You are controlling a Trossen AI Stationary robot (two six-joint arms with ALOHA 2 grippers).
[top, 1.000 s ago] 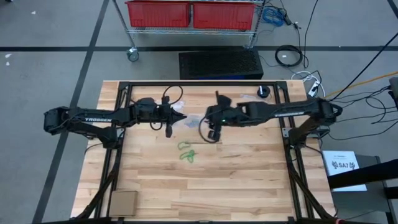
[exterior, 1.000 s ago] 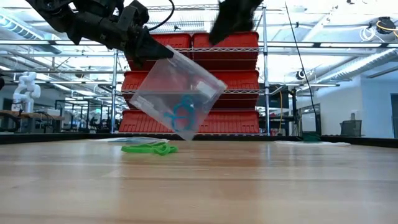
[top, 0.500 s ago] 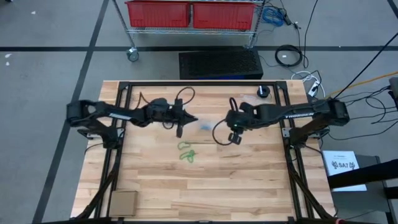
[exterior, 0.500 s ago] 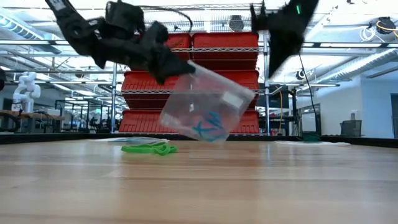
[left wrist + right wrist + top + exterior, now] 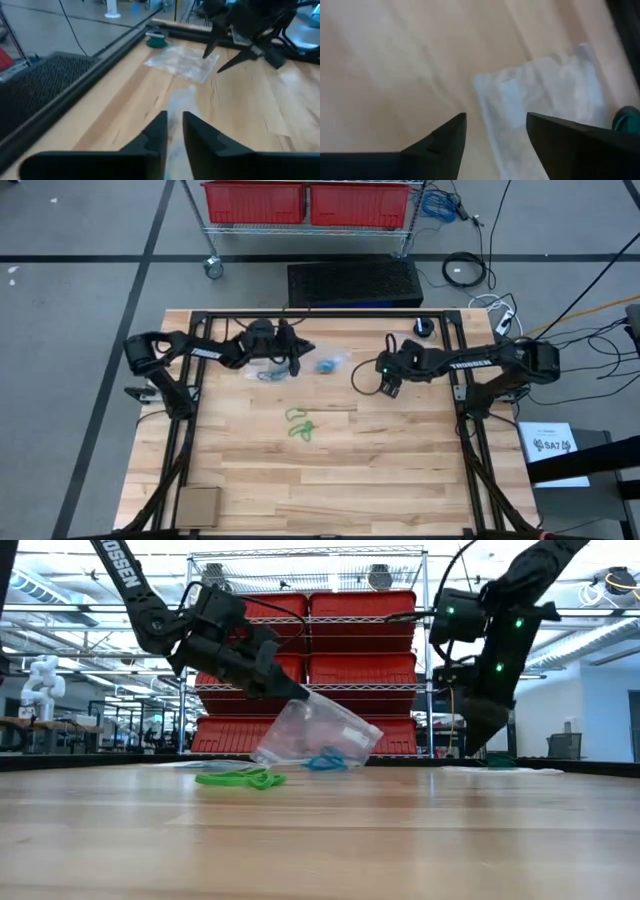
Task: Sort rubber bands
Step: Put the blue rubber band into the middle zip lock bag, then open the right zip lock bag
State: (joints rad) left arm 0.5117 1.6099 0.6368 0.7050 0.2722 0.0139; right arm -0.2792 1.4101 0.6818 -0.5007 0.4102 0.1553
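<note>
The right gripper takes hold of the flat clear bag by its zip edge (image 5: pixel 492 129) next, to get it ready for the sorted rubber bands.
My left gripper (image 5: pixel 296 359) is partly open and opening on a clear plastic bag (image 5: pixel 316 734) that has blue rubber bands (image 5: pixel 325 760) gathered in its low end. In the high view those blue bands (image 5: pixel 327 365) lie just right of that gripper. Green rubber bands (image 5: pixel 300 424) lie loose on the wood nearer the table's middle and show low in the low view (image 5: pixel 240 778). My right gripper (image 5: pixel 387 383) hangs open above the table, right of the bag and touching nothing. Its wrist view (image 5: pixel 495 131) looks down on another flat clear bag (image 5: pixel 545 100). My left gripper has the bag's upper edge (image 5: pixel 175 131) between its two fingers, slanting down from the table's left. The bag hangs tilted below the fingers. Its low end with the blue bands (image 5: pixel 322 761) is down at the table top.
A second clear bag (image 5: pixel 267 373) lies under my left arm. A third flat bag (image 5: pixel 183 62) lies toward the far right, beside a small green round thing (image 5: pixel 157 42). The black frame rail (image 5: pixel 330 314) runs along the far edge. Bare wood spreads toward the near edge.
My left gripper moved down and toward the far edge, carrying the bag. The bag sank from hanging clear to its low end at the table, the blue bands sliding to that end. My right gripper drew away toward the table's right.
</note>
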